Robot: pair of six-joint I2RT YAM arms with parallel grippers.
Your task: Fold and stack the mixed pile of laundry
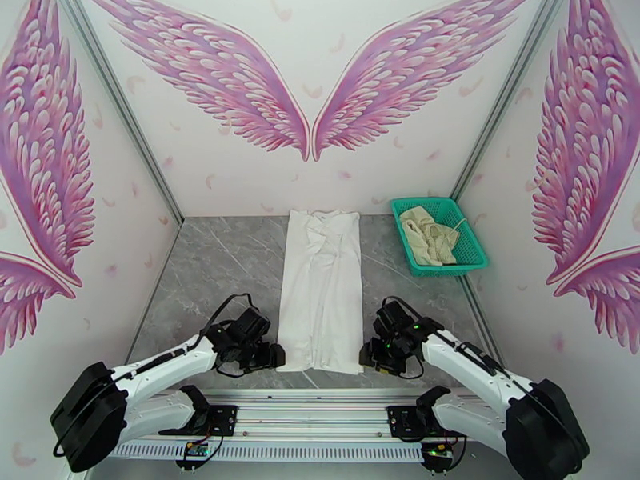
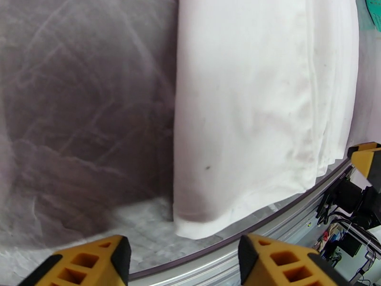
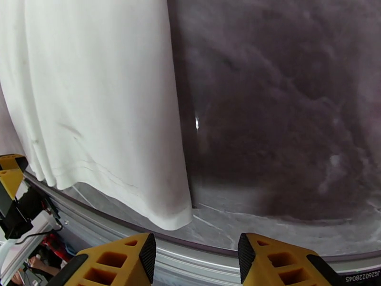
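Note:
I will next grab the near hem corner of the white shirt with my left gripper and the other with my right gripper, to fold it toward the collar.
The white shirt (image 1: 320, 290) lies on the table folded into a long narrow strip, collar at the far end. My left gripper (image 1: 277, 358) sits by its near left corner, and my right gripper (image 1: 366, 353) by its near right corner. In the left wrist view the left gripper (image 2: 183, 263) is open and empty, with the shirt (image 2: 247, 110) corner just ahead. The right gripper (image 3: 195, 258) is likewise open and empty, the shirt (image 3: 95, 91) hem just ahead to its left. The cream-beige garment (image 1: 428, 232) lies crumpled in the basket.
A teal mesh basket (image 1: 472, 251) stands at the far right of the grey marble table (image 1: 208, 266). Walls close in the left, right and back. A metal rail (image 1: 320, 410) runs along the near edge, just in front of the shirt hem.

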